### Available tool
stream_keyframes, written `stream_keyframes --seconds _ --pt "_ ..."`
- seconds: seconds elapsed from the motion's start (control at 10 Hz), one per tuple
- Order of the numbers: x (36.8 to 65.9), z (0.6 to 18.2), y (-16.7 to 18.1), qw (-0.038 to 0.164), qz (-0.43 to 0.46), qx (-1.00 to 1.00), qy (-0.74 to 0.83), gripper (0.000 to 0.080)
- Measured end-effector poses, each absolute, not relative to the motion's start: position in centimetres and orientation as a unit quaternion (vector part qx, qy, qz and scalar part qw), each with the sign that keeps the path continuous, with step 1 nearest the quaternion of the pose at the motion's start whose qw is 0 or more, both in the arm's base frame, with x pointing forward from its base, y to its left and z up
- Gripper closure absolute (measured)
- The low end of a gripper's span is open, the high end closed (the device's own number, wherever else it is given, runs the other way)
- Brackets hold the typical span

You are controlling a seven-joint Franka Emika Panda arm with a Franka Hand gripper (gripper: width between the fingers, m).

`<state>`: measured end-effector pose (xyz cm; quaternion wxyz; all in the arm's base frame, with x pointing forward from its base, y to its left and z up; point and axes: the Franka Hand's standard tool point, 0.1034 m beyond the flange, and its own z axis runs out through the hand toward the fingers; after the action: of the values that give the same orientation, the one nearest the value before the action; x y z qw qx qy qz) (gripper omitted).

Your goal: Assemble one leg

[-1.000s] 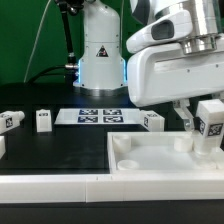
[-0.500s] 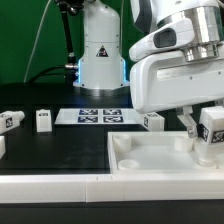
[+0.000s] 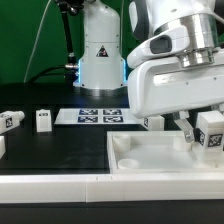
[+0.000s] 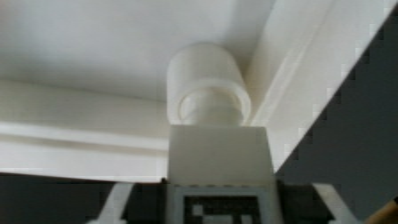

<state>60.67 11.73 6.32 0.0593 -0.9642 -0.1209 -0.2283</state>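
Observation:
My gripper is ready to open now: the white leg's lower end is in the round corner socket (image 4: 214, 72) in the wrist view, so the leg would stay standing.
My gripper (image 3: 206, 132) is shut on a white leg (image 3: 211, 130) with a marker tag on its side. It holds the leg upright over the near right corner of the large flat white square piece (image 3: 150, 160). In the wrist view the leg (image 4: 221, 150) runs from between the fingers (image 4: 118, 205) down to a round corner socket (image 4: 214, 72) of the white piece. Its tip sits in the socket. More legs lie on the table: one (image 3: 43, 120) at the exterior view's left, one (image 3: 11, 120) at the far left, one (image 3: 153, 121) behind the white piece.
The marker board (image 3: 90, 115) lies at the back of the table before the arm's white base (image 3: 100, 55). A white wall (image 3: 50, 185) runs along the table's front edge. Another round socket (image 3: 128, 162) shows at the white piece's near left corner.
The gripper has moved slightly down with the leg in it. The loose legs and the white piece have not moved.

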Motion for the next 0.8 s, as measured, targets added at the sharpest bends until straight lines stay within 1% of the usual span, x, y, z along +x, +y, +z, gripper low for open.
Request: stream_keyframes --seconds 0.3,0.4,0.5,0.6,0.7,0.8 --pt "60.23 6.14 11.78 0.057 -0.239 -0.962 -0.122 0.0511" --pt "60.23 6.14 11.79 0.057 -0.239 -0.962 -0.122 0.0414" --pt "60.23 6.14 11.78 0.057 -0.239 -0.962 -0.122 0.0277" --pt "60.23 6.14 11.78 0.057 -0.239 -0.962 -0.122 0.0277" --pt "60.23 6.14 11.78 0.057 -0.239 -0.962 -0.122 0.0177" --pt "60.23 6.14 11.78 0.057 -0.239 -0.962 -0.122 0.0158"
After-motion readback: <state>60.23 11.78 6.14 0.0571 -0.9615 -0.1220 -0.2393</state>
